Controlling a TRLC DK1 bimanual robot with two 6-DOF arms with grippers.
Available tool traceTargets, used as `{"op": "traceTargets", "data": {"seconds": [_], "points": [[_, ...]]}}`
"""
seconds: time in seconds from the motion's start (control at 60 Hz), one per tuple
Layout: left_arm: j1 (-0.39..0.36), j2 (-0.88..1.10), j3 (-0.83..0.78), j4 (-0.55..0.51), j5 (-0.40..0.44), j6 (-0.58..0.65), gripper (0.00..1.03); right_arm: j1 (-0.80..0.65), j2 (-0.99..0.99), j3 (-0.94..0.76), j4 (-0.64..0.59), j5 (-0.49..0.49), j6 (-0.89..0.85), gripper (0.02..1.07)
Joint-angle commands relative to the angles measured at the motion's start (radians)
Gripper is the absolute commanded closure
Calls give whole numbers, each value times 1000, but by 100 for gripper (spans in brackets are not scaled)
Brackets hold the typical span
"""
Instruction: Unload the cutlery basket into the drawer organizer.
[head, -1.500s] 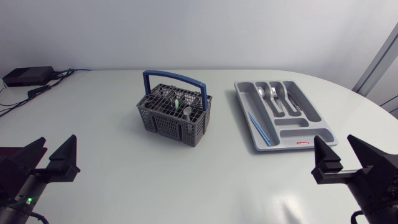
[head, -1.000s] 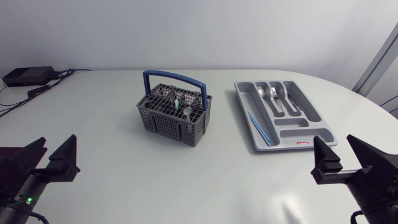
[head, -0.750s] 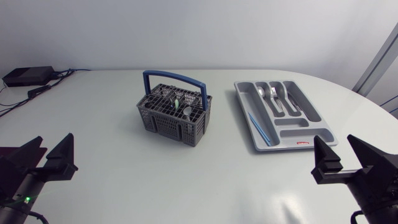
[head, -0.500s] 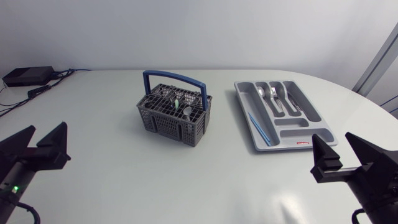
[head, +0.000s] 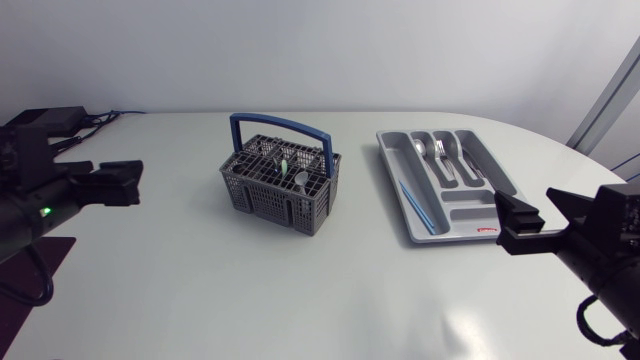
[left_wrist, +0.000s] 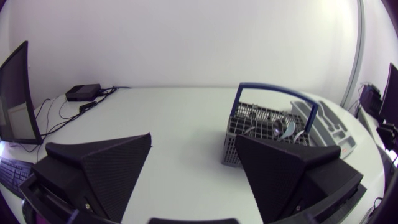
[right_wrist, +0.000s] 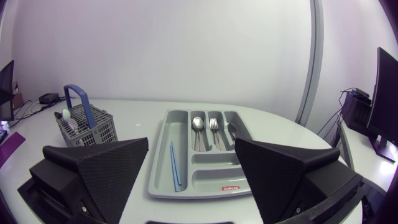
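The basket's grid closes around the lower part of the pale green spoon, so my left gripper will next pinch the spoon by its exposed upper end (head: 284, 166) to unload it.
The grey cutlery basket (head: 282, 187) with a blue handle (head: 279, 124) stands mid-table, holding a spoon (head: 300, 180) and a green-tipped piece (head: 284, 162). To its right lies the grey drawer organizer (head: 502, 202), with a spoon (head: 420, 150), forks (head: 446, 155) and two thin blue sticks (head: 414, 205) in its compartments. My left gripper (head: 75, 165) hovers open and empty, well left of the basket (left_wrist: 273, 134). My right gripper (head: 555, 225), also open and empty, is near the front right of the organizer (right_wrist: 158, 163), which lies ahead of its fingers.
A black box (head: 44, 122) with cables sits at the table's back left corner. A purple sheet (right_wrist: 11, 144) lies near the table's left side. Bare white tabletop (head: 300, 290) runs in front of the basket and organizer.
My left gripper has risen from the front left edge and swung toward the back left, now pointing at the basket. My right gripper has lifted slightly and turned toward the organizer.
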Motion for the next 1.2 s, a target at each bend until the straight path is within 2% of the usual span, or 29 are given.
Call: {"op": "traceTargets", "data": {"seconds": [0.0, 0.083, 0.15, 0.267, 0.467, 0.617, 0.717, 0.833, 1.0, 1.183], "points": [[-70, 97, 74, -47, -56, 65, 11, 16, 75, 52, -32, 23, 31, 7], [-150, 167, 117, -73, -134, 132, 10, 39, 152, 114, -111, 39, 31, 7], [-179, 221, 163, -116, -139, 164, 10, 45, 221, 172, -196, 40, 22, 7], [-244, 299, 218, -163, -137, 227, 10, 48, 313, 229, -268, 8, -13, 7], [-320, 452, 355, -209, -125, 244, 8, 51, 373, 267, -320, -128, -39, 7], [-394, 549, 457, -252, -122, 247, 9, 51, 431, 302, -375, -198, -131, 7], [-458, 604, 520, -289, -123, 255, 10, 53, 445, 302, -375, -216, -159, 7], [-509, 684, 602, -326, -129, 250, 15, 70, 453, 299, -375, -216, -162, 7], [-532, 801, 694, -344, -165, 215, 17, 79, 457, 290, -372, -214, -162, 7], [-500, 931, 802, -401, -165, 106, 27, 79, 454, 276, -369, -211, -164, 7]]}}
